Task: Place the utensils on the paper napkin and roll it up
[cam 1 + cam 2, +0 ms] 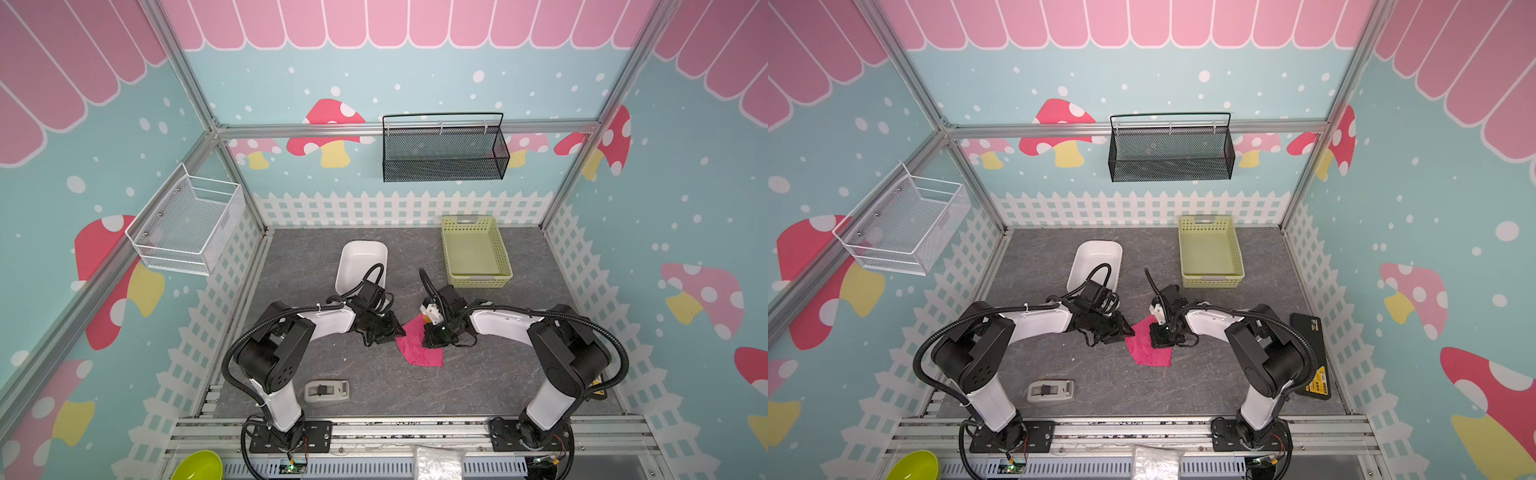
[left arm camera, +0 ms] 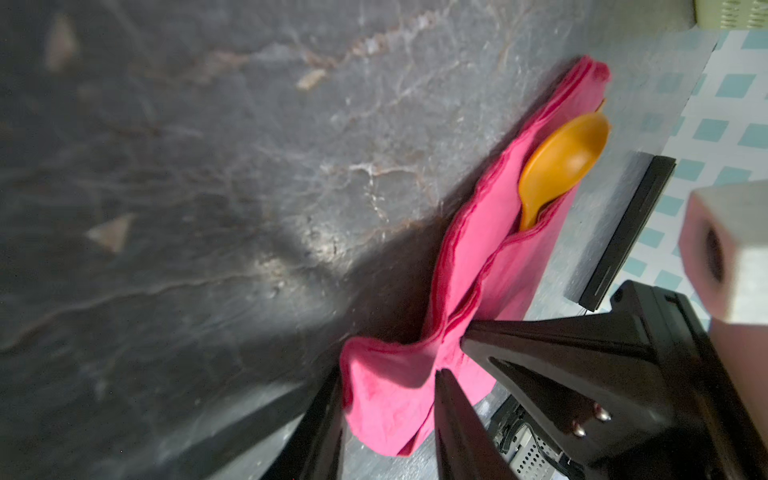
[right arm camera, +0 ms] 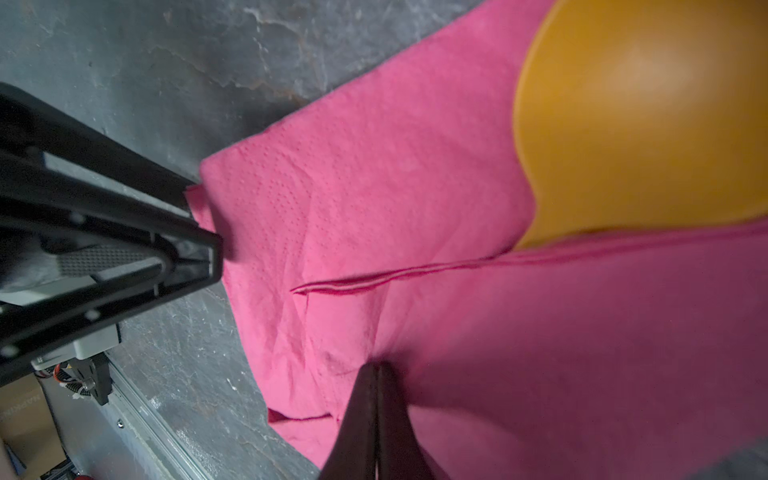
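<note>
My left gripper grabs the loose flap [image 1: 401, 338] at the paper napkin's outer corner next, to fold it over the spoon [image 1: 427, 317] and roll it up.
The magenta paper napkin [image 1: 419, 351] [image 1: 1150, 353] lies folded over and crumpled between the two arms. An orange spoon [image 2: 565, 162] [image 3: 640, 116] is tucked inside the fold, with only its bowl showing. My left gripper [image 1: 397, 332] [image 2: 390, 374] is at the napkin's left corner. Its jaws stand apart with a loose flap of napkin [image 2: 490, 257] between them. My right gripper [image 1: 428, 341] [image 3: 376, 368] is shut. Its tips press down into the napkin [image 3: 374, 208], which puckers around them.
A white dish [image 1: 361, 266] stands behind the left arm and a green basket [image 1: 476, 253] at the back right. A grey device [image 1: 326, 392] lies front left. A black flat box [image 1: 1310, 353] lies by the right wall.
</note>
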Controlling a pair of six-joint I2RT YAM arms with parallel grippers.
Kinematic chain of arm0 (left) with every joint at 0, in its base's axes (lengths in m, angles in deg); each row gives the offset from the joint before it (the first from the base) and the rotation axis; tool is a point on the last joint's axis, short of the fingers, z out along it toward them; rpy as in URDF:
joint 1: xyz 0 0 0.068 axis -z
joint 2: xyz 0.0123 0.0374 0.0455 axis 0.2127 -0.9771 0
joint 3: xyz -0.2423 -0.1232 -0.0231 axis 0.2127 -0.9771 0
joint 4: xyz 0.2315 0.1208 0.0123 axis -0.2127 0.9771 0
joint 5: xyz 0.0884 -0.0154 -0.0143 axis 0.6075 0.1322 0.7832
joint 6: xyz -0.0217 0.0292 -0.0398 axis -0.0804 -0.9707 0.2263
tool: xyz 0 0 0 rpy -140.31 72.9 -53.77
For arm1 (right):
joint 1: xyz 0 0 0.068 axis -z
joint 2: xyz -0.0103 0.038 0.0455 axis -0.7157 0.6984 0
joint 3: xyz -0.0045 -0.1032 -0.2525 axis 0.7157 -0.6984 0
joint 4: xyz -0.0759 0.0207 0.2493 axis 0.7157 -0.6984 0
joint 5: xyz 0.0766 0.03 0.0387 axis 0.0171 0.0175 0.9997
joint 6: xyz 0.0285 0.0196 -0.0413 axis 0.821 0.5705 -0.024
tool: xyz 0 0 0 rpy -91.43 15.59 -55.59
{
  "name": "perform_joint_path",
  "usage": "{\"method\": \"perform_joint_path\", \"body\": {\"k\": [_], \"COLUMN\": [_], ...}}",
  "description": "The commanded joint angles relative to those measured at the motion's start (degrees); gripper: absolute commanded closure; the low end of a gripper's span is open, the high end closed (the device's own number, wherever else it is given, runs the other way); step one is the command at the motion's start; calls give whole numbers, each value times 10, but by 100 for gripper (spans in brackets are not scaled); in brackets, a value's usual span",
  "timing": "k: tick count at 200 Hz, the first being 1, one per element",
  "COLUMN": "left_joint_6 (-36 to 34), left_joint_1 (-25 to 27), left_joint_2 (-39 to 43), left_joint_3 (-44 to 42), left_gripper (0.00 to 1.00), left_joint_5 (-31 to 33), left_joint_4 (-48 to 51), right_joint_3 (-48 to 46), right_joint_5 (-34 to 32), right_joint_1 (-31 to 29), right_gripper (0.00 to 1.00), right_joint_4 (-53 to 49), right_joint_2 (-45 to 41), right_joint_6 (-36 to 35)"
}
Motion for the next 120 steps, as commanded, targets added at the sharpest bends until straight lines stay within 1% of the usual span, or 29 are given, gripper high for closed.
{"method": "perform_joint_path", "body": {"k": [1, 16, 45, 120], "left_joint_6": [-7, -11, -25, -29], "left_joint_1": [-5, -6, -6, -7], "left_joint_2": [-4, 4, 14, 30], "left_joint_3": [13, 14, 15, 24], "left_gripper": [62, 63, 69, 88], "left_joint_5": [12, 29, 66, 63], "left_joint_4": [3, 15, 48, 48], "right_joint_3": [-22, -23, -26, -30], "right_joint_5": [-25, -24, -23, -19], "right_joint_1": [0, -1, 0, -1], "right_gripper": [93, 94, 93, 94], "right_joint_4": [-23, -23, -21, -16], "right_joint_2": [21, 20, 21, 22], "right_joint_6": [-9, -10, -11, -13]}}
